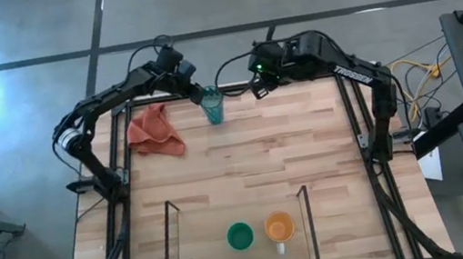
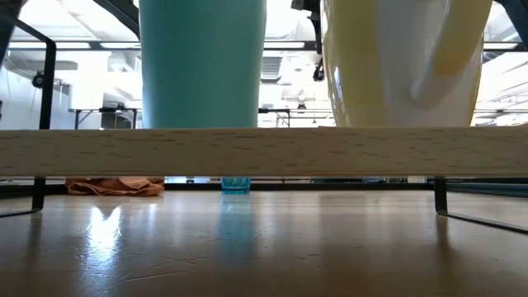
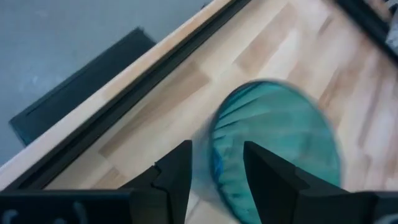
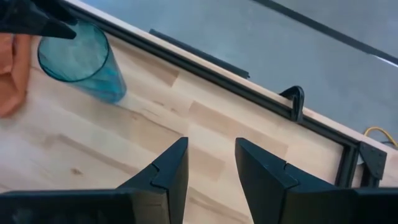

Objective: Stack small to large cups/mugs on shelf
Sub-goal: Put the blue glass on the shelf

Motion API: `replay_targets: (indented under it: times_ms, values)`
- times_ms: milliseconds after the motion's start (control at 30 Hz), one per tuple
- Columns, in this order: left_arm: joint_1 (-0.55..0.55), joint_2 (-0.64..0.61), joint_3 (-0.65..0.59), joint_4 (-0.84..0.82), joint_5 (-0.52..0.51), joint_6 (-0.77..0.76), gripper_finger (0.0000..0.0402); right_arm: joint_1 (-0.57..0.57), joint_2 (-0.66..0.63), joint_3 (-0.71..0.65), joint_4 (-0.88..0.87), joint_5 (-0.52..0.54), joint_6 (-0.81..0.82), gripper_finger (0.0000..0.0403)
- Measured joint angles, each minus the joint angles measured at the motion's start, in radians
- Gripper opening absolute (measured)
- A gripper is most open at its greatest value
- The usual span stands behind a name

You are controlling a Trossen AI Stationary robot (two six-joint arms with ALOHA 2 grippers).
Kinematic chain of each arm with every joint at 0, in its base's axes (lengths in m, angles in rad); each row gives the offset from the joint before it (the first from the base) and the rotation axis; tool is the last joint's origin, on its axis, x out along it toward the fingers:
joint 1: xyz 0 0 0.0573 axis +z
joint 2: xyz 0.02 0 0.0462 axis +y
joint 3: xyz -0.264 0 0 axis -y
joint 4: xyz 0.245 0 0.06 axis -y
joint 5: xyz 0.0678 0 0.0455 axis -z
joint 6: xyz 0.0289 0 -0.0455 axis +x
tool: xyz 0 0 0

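Next, my left gripper grabs the teal tumbler by its rim [image 1: 202, 93] to set it in line beside the green cup [image 1: 240, 235] on the shelf.
The ribbed teal tumbler [image 1: 212, 106] stands upright on its base near the table's far edge; it also shows in the right wrist view [image 4: 81, 59]. My left gripper [image 1: 201, 94] is over its mouth, open by a narrow gap, with the rim's wall between its fingers [image 3: 217, 165]. My right gripper [image 1: 257, 90] hovers a little to the tumbler's right, open by a narrow gap and empty. The green cup [image 1: 240, 235] and the orange mug [image 1: 279, 226] stand side by side on the wooden shelf [image 1: 173, 239] at the near edge. My left gripper comes at the tumbler from above, slanting down. One finger [image 3: 267, 171] is inside the mouth and the other finger [image 3: 177, 174] is outside the rim [image 3: 214, 134]. Whether they touch the wall I cannot tell. The tumbler's base [image 2: 235, 185] is on the table.
A red-orange cloth [image 1: 155, 130] lies crumpled left of the tumbler. A black metal frame [image 1: 352, 121] runs along the table's edges. Bare wood lies between the tumbler and the shelf. The shelf has free room left of the green cup.
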Motion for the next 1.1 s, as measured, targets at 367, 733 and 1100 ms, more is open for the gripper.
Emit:
replay_targets:
  times_ms: [367,733,1100]
  values:
    - [-0.006,0.049,0.004,-0.068,-0.054,0.079,0.0087,0.0,-0.001,-0.046,0.0,-0.011,0.0,0.0125]
    - [-0.063,-0.027,0.059,-0.261,-0.106,0.178,0.0002,0.001,-0.001,-0.046,0.0,-0.027,-0.001,0.0125]
    - [-0.417,-0.364,0.262,-0.816,-0.224,0.137,0.0001,0.05,-0.001,-0.046,0.0,-0.07,-0.009,0.0107]
